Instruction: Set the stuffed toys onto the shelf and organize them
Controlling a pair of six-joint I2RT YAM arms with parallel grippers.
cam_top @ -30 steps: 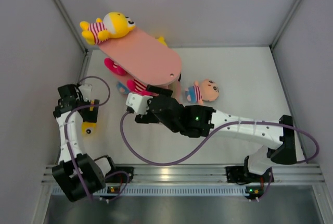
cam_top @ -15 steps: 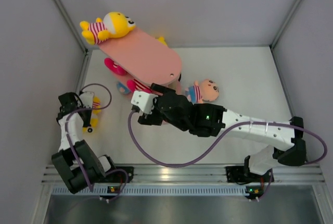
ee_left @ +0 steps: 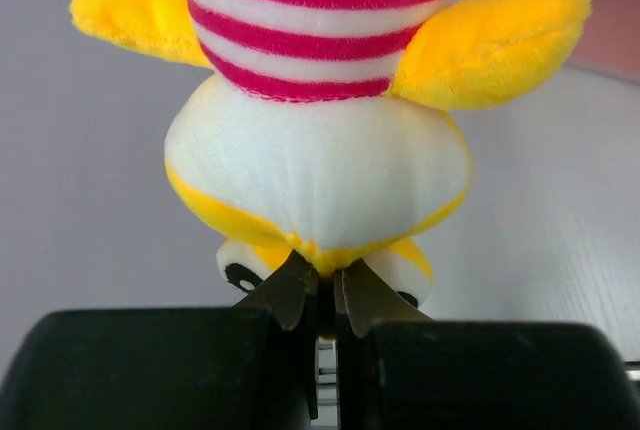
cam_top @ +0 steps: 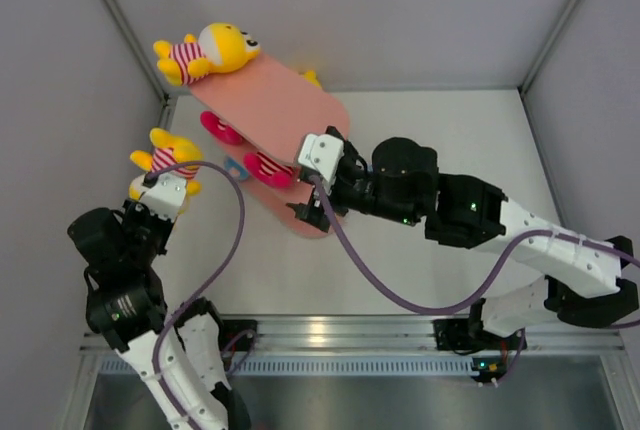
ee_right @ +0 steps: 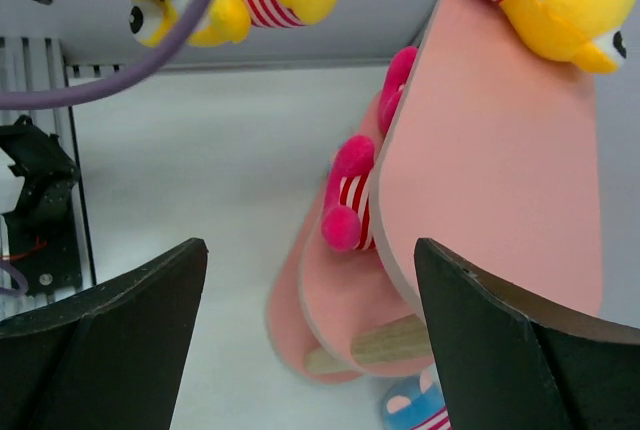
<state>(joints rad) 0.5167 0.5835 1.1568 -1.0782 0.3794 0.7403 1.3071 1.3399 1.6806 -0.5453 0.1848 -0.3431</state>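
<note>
My left gripper holds the yellow toy's head, so my right gripper should grab the opposite foot to lay the toy headfirst onto the shelf (cam_top: 275, 100).
The pink shelf (cam_top: 275, 100) stands at the back left. One yellow stuffed toy (cam_top: 208, 53) lies on its top board, and a pink one (cam_top: 228, 131) lies on a lower tier. My left gripper (cam_top: 160, 186) is raised left of the shelf, shut on a second yellow toy (cam_top: 166, 155); its jaws (ee_left: 325, 285) pinch that toy's head (ee_left: 320, 160). My right gripper (cam_top: 303, 200) hovers open over the shelf's near end. Between its spread fingers (ee_right: 310, 280) show the shelf's boards (ee_right: 490, 170), the pink toy (ee_right: 352, 200) and a blue toy's foot (ee_right: 425, 412).
Grey walls close in the left, back and right sides, and the shelf stands close to the left wall (cam_top: 110, 60). A metal rail (cam_top: 330, 335) runs along the near edge. The right arm (cam_top: 470, 210) stretches across the table's middle.
My left gripper shut on the yellow toy that lay on the table and lifted it. My right arm swung back over the shelf's near end, covering the beige-headed toy.
</note>
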